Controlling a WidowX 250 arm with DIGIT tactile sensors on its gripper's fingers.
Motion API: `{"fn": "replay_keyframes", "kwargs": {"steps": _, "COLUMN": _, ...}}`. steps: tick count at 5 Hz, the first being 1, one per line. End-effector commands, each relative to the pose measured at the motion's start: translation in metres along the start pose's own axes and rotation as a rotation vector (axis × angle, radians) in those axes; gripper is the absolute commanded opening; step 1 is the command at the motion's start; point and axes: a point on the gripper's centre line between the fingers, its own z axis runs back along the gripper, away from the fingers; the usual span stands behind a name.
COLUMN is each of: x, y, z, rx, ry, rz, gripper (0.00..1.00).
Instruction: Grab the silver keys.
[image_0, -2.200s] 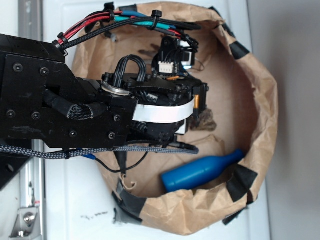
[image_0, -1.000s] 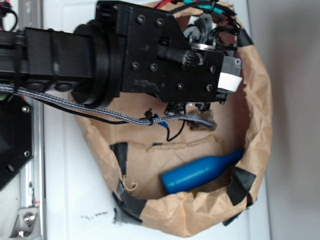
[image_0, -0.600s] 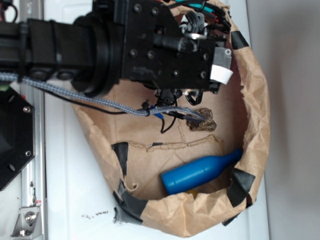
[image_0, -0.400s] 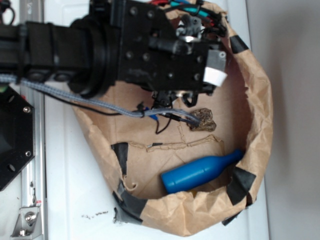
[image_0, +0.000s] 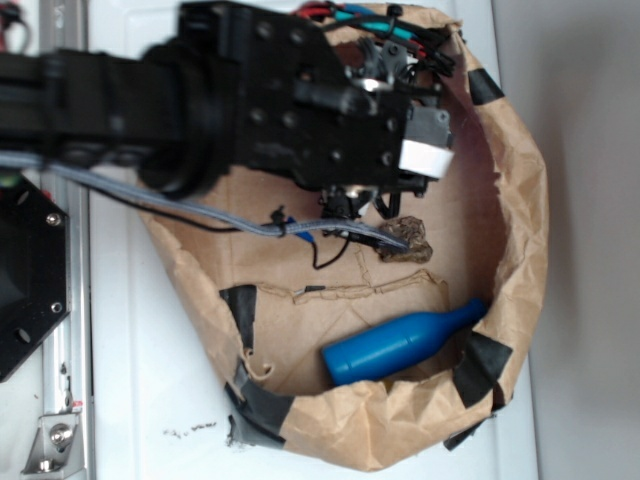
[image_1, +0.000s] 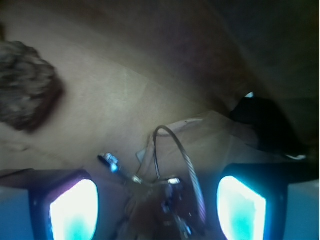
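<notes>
Next, the gripper grips the silver keys by their thin wire ring to lift them out of the paper basin.
In the wrist view the silver keys (image_1: 167, 197) lie on the brown paper between my two glowing fingers. Their thin wire ring (image_1: 172, 147) loops up ahead of them and a small silver end (image_1: 109, 161) sticks out to the left. My gripper (image_1: 159, 205) is open, with one finger (image_1: 75, 210) to the left of the bunch and the other (image_1: 242, 207) to the right, neither clearly touching it. In the exterior view the black arm (image_0: 300, 110) hides the keys and most of the gripper.
A brown lumpy rock (image_0: 405, 240) lies just right of the gripper and shows at the upper left in the wrist view (image_1: 25, 85). A blue plastic bottle (image_0: 400, 345) lies at the front of the brown paper basin (image_0: 520, 250). Black tape patches mark its rim.
The arm swung from the basin's middle toward its back, then shifted slightly left. The rock is uncovered now. The bottle has not moved.
</notes>
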Motion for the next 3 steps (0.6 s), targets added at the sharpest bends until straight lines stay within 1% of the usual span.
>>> {"fn": "replay_keyframes", "kwargs": {"steps": 1, "x": 0.0143, "y": 0.0030, "z": -0.0021, "rx": 0.080, "ry": -0.046, "rz": 0.062, "gripper": 0.00}}
{"fn": "replay_keyframes", "kwargs": {"steps": 2, "x": 0.0152, "y": 0.0039, "z": 0.0009, "rx": 0.079, "ry": -0.063, "rz": 0.074, "gripper": 0.00}}
{"fn": "replay_keyframes", "kwargs": {"steps": 3, "x": 0.0140, "y": 0.0024, "z": -0.0013, "rx": 0.091, "ry": -0.075, "rz": 0.074, "gripper": 0.00}}
